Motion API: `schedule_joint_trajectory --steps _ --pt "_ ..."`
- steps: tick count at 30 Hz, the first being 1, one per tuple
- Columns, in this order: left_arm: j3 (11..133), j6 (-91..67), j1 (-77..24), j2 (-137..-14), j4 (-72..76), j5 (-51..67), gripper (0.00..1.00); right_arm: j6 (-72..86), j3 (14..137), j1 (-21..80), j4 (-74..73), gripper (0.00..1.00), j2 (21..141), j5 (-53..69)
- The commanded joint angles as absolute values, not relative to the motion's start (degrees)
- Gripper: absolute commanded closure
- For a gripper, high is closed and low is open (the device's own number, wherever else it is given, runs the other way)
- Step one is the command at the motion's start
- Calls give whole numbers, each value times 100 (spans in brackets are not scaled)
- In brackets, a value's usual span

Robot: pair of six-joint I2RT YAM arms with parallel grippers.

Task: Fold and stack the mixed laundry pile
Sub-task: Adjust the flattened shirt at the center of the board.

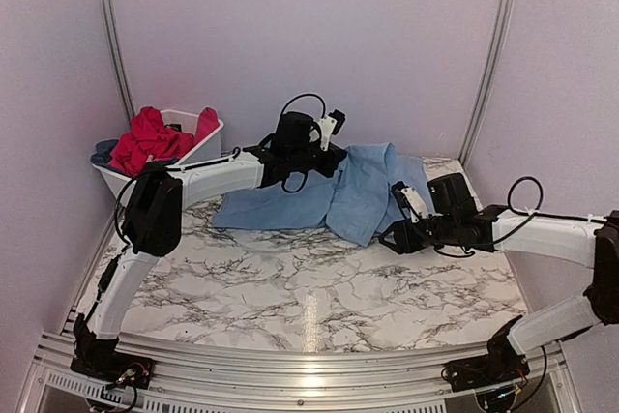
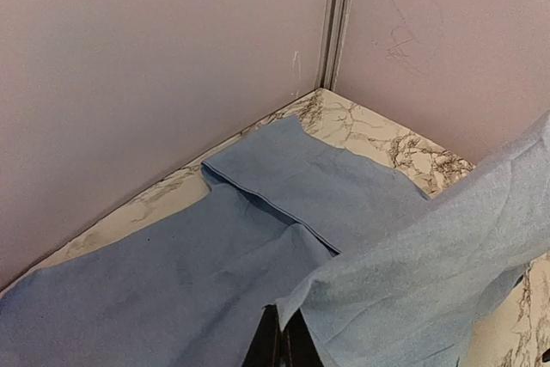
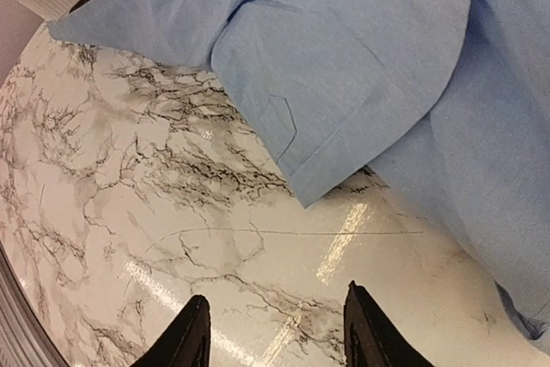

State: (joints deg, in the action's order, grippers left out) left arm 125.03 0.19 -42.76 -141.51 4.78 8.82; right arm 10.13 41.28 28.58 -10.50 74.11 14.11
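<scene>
My right gripper grabs the light blue shirt's loose panel at its near hem corner [image 1: 365,242] [image 3: 307,197] next, to help spread it out flat toward my base.
A large light blue shirt [image 1: 329,191] lies spread on the marble table at the back centre. My left gripper [image 1: 331,129] hovers over its far edge, shut on a fold of the shirt [image 2: 404,272] that it holds lifted; the black fingertips [image 2: 284,341] pinch the cloth's edge. My right gripper [image 1: 404,202] is open and empty, low over the bare marble just in front of the shirt's short sleeve [image 3: 344,118]. Red/pink garments [image 1: 150,137] and a bit of dark blue cloth [image 1: 104,150] sit in the white basket.
The white plastic basket [image 1: 203,142] stands at the back left against the wall. Lilac walls with metal rails close the back and sides. A metal rail runs along the table's near edge [image 1: 309,355].
</scene>
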Motion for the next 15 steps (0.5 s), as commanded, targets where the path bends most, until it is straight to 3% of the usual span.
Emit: schedule_joint_trajectory --steps 1,15 --pt "12644 -85 -4339 -13958 648 1033 100 1273 4241 2716 148 51 7914 1345" --pt "12528 -26 -4334 -13893 747 980 100 1862 4180 2658 1492 37 9405 1322"
